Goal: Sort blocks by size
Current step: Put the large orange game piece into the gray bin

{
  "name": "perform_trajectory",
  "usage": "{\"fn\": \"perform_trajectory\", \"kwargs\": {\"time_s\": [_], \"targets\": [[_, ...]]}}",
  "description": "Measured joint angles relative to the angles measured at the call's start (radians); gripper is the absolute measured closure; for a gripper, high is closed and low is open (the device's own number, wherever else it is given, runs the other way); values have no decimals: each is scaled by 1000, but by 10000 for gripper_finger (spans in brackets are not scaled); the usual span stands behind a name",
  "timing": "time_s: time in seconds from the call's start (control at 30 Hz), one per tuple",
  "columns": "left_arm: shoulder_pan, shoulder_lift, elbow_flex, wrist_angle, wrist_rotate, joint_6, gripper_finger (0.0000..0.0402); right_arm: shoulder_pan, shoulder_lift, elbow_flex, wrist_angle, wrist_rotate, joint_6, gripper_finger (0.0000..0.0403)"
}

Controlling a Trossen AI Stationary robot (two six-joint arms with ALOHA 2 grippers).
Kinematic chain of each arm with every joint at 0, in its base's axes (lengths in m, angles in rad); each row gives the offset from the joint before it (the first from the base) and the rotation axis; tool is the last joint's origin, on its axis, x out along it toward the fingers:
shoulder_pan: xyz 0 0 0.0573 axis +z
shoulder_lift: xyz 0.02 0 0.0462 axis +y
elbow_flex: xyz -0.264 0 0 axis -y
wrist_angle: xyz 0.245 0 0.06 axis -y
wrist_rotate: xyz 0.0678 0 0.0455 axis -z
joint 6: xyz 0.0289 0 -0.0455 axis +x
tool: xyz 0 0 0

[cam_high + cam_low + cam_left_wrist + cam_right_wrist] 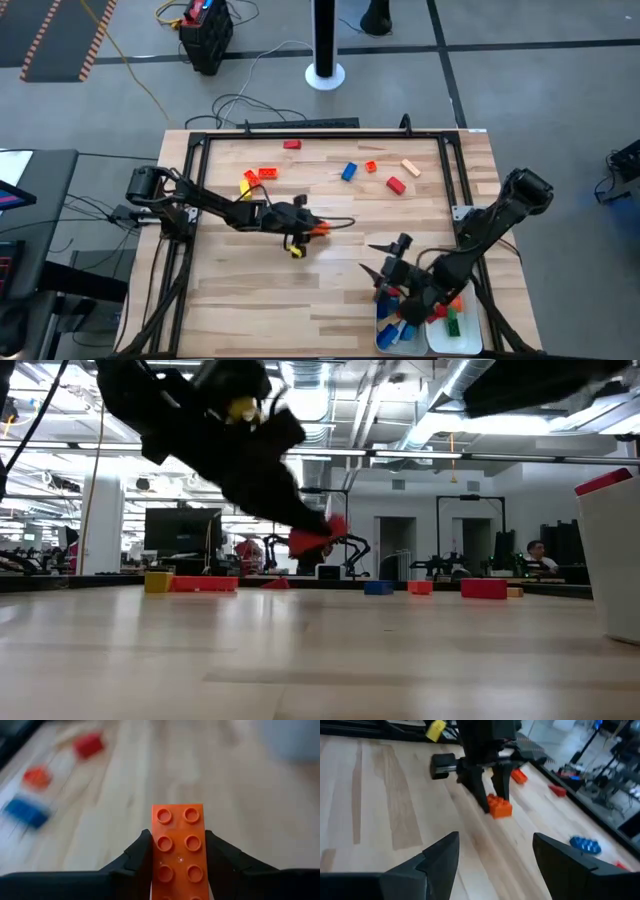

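Note:
The robot's left gripper should keep holding the orange block and first rise about 11 cm and move about 11 cm across, toward the open right gripper, because the block is above empty wood and would fall if the left gripper opened now.
My left gripper reaches from the table's left to its middle and is shut on a long orange block, which the low view shows above the tabletop. My right gripper stands open with nothing between its fingers, right of the table's middle, just above the two white trays. Loose blocks lie on the far half of the table: red, blue, orange, tan, another red, and a red, orange and yellow cluster. My left gripper pinches the orange block's two long sides between its two fingers. The fingers come slanting down from the table's left and lie along the block, whose far end sticks out past the fingertips. The block is lifted clear of the table, studs up.
The left tray holds blue blocks; the right tray holds orange, green and red ones. A black frame runs around the table's edges. Bare wood lies at the near left.

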Motion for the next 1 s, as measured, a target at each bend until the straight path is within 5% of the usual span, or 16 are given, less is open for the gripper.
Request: {"fn": "perform_trajectory", "kwargs": {"time_s": [0.33, 0.67, 1.0], "targets": [[-110, 0, 0, 189, 38, -5, 271, -120, 46, 0, 367, -153, -378, 122], [-191, -1, 6, 336, 37, 55, 271, -194, 45, 2, 569, -294, -524, 122], [-235, -1, 86, 332, -2, 124, 271, -207, 44, 2, 637, -321, -569, 122]]}}
